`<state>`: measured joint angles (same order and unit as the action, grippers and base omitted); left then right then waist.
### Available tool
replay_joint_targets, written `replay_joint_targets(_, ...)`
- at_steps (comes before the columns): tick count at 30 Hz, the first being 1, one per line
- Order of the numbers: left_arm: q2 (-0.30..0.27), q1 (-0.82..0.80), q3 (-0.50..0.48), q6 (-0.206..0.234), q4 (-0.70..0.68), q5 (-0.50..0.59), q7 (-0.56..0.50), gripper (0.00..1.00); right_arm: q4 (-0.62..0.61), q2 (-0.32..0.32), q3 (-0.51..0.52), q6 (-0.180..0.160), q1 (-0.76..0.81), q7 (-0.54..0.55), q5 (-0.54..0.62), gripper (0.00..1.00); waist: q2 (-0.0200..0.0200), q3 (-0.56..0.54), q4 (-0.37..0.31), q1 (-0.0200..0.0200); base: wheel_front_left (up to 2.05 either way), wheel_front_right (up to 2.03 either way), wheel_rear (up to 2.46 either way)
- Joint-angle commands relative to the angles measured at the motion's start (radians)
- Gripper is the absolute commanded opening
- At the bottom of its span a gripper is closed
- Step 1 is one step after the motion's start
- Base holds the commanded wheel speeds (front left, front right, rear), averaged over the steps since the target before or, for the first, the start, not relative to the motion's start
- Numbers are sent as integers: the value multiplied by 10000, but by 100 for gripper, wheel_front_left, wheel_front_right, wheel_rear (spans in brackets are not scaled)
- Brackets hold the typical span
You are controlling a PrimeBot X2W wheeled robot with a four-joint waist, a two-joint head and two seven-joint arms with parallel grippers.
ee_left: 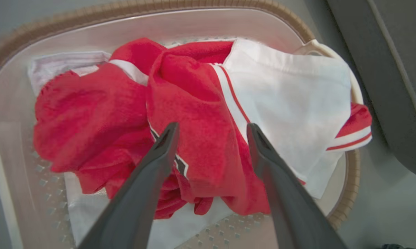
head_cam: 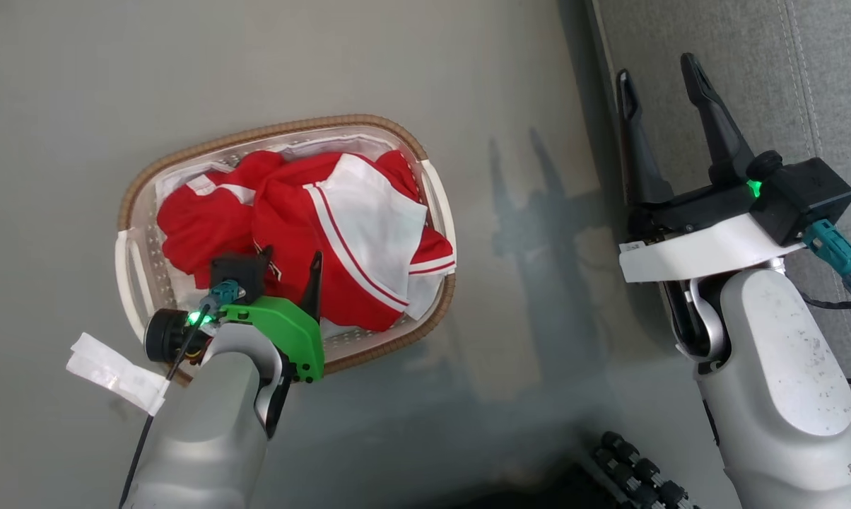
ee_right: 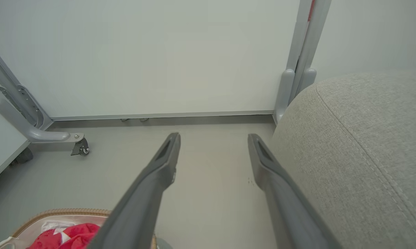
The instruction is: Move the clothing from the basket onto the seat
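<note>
The clothing is in the basket and should go onto the seat (head_cam: 736, 63). My left gripper should grab it by its bunched red fold (head_cam: 297, 233) next.
The white perforated basket (head_cam: 270, 131) with its brown woven rim stands on the grey floor, left of centre in the head view. Crumpled red clothing (head_cam: 341, 233) with white panels and stripes fills it. My left gripper (head_cam: 291, 256) hovers open over the near side of the pile; in the left wrist view its fingers (ee_left: 212, 127) straddle a red fold of the clothing (ee_left: 194, 103), apparently just above it. My right gripper (head_cam: 656, 67) stands open and empty at the edge of the grey seat (head_cam: 736, 63). The right wrist view has that gripper (ee_right: 213, 136) over bare floor, the seat (ee_right: 360, 145) to its right.
A plain white liner sheet (ee_left: 90, 211) lies under the clothing. A white wall panel with a metal frame and a caster (ee_right: 80, 147) stands behind the floor area. Dark rollers of my base (head_cam: 644, 474) sit at the bottom edge. The basket rim (ee_right: 59, 211) peeks in at lower left.
</note>
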<state>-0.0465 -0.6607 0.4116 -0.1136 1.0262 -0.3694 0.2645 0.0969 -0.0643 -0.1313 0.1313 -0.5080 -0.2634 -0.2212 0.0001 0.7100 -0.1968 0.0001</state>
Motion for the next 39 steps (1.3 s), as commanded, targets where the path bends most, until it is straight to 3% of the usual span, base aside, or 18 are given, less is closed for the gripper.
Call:
replay_joint_targets(1, -77, -304, 14, 23, 227, -116, 2, 100, -15, 33, -4, -10, -147, -20, -96, 100, -1, 593, -543, -1, 0, 0, 0)
replay_joint_targets(8, -74, -811, 192, 440, 1371, -438, 0, 100, 49, 79, 53, -10, -36, -20, -128, 100, -1, 903, -698, -1, 0, 0, 0)
replay_joint_targets(19, -71, -1419, 327, 972, 1879, -531, 0, 100, 9, 117, -80, -10, -194, -20, -201, 100, -1, 1257, -867, -1, 0, 0, 0)
replay_joint_targets(20, -71, -1444, 345, 941, 1962, -571, -2, 95, 17, 114, -99, -10, -209, -20, -218, 100, -1, 1269, -880, -1, 0, 0, 0)
replay_joint_targets(22, -69, -1535, 407, 890, 1991, -576, -2, 0, 42, 113, -129, -10, -241, -20, -274, 100, -1, 1261, -879, -1, 0, 0, 0)
replay_joint_targets(29, -68, -1096, 466, 794, 1382, -540, -2, 0, 254, 112, -95, -10, -39, -20, -311, 100, -1, 751, -653, -1, 0, 0, 0)
replay_joint_targets(39, -63, 568, 197, 610, -297, 19, 3, 0, 1081, 109, -192, -10, 567, -20, -84, 100, -1, -1076, -53, -1, 0, 0, 0)
